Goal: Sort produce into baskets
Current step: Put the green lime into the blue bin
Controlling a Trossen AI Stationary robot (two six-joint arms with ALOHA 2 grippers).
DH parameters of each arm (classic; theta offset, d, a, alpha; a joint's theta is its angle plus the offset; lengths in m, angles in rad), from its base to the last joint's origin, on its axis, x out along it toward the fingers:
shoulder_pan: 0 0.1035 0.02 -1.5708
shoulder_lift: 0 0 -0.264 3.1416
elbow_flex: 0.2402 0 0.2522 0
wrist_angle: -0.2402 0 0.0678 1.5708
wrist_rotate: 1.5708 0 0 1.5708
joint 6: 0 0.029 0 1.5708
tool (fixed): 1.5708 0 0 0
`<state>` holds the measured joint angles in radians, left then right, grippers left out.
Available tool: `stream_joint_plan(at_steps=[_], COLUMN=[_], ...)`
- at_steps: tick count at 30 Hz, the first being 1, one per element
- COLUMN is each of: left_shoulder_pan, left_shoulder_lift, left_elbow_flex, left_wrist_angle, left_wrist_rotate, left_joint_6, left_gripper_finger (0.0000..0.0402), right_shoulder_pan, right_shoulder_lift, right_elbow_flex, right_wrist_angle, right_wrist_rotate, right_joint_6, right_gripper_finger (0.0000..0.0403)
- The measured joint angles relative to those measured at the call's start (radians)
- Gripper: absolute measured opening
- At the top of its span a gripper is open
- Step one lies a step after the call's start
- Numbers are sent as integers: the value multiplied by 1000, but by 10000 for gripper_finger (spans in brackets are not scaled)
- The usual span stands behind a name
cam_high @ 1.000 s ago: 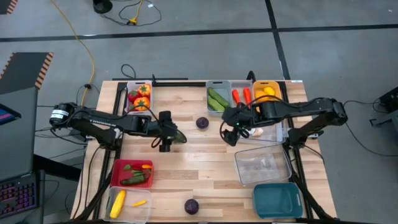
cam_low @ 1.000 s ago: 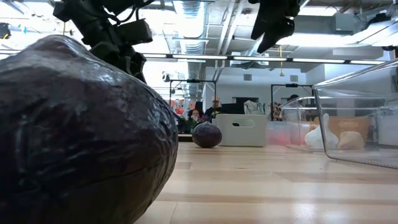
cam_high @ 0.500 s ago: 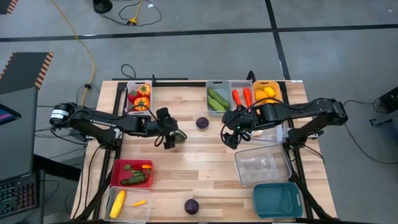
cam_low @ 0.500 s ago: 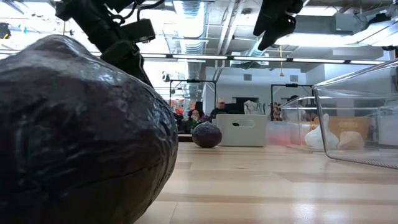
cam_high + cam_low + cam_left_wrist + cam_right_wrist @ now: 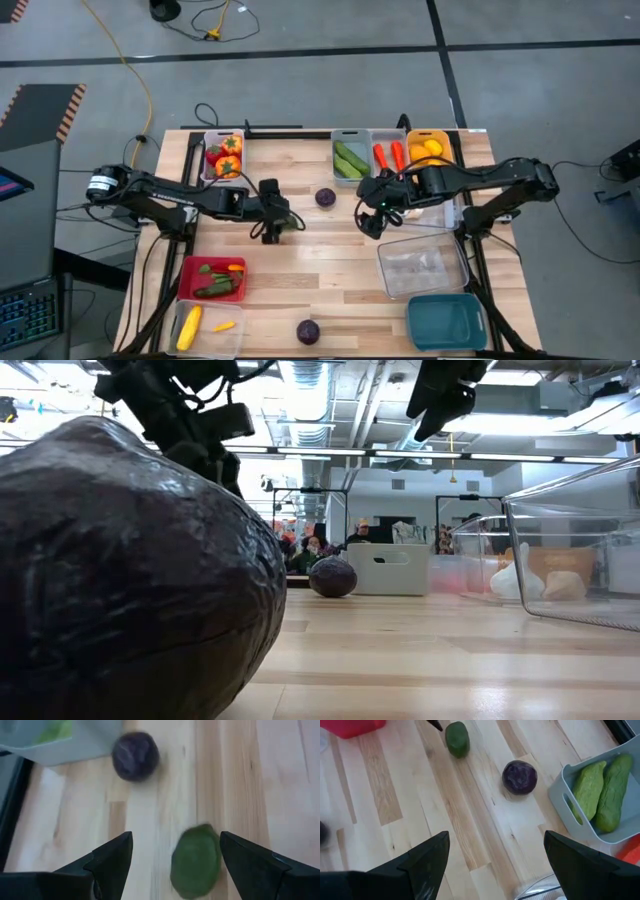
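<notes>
The left gripper grips the green piece by its rounded middle (image 5: 195,865) next. Then the green piece goes into the teal basket.
A small green piece of produce (image 5: 196,861) lies on the bare table between the open fingers of my left gripper (image 5: 175,837), touching neither. It also shows as the green piece (image 5: 291,222) just right of my left gripper (image 5: 273,228). One purple round (image 5: 325,197) rests on the wood beyond it. Another purple round (image 5: 308,331) sits near the front edge. My right gripper (image 5: 368,218) hangs open above the table, right of centre, holding nothing. Its wrist view looks down on the green piece (image 5: 457,739) and the purple round (image 5: 519,777).
Along the far edge stand a grey basket of peppers (image 5: 223,155), a grey basket of cucumbers (image 5: 350,158), a clear one with carrots (image 5: 388,155) and an orange-yellow one (image 5: 428,148). Front left: red basket (image 5: 212,278), white basket (image 5: 205,326). Front right: clear basket (image 5: 422,268), teal basket (image 5: 447,320).
The green piece at my left gripper's fingertips has stayed where it was on the wood while the gripper moved.
</notes>
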<state>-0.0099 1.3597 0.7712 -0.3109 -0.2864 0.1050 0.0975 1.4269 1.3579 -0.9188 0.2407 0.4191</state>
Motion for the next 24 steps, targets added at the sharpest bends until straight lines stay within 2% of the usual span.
stream_joint_plan(at_steps=[6,24], left_shoulder_pan=[4,22], left_shoulder_lift=[49,272], left_elbow_flex=[-2,3], left_wrist_angle=[-31,24], left_wrist_rotate=[20,70], left_joint_6=[18,57], left_gripper_finger=[288,285], right_shoulder_pan=[0,1], right_shoulder_lift=[0,0], right_elbow_flex=[0,0], right_wrist_angle=[-1,-4], right_wrist_rotate=[0,-7], right_joint_6=[0,0], right_gripper_finger=[350,350])
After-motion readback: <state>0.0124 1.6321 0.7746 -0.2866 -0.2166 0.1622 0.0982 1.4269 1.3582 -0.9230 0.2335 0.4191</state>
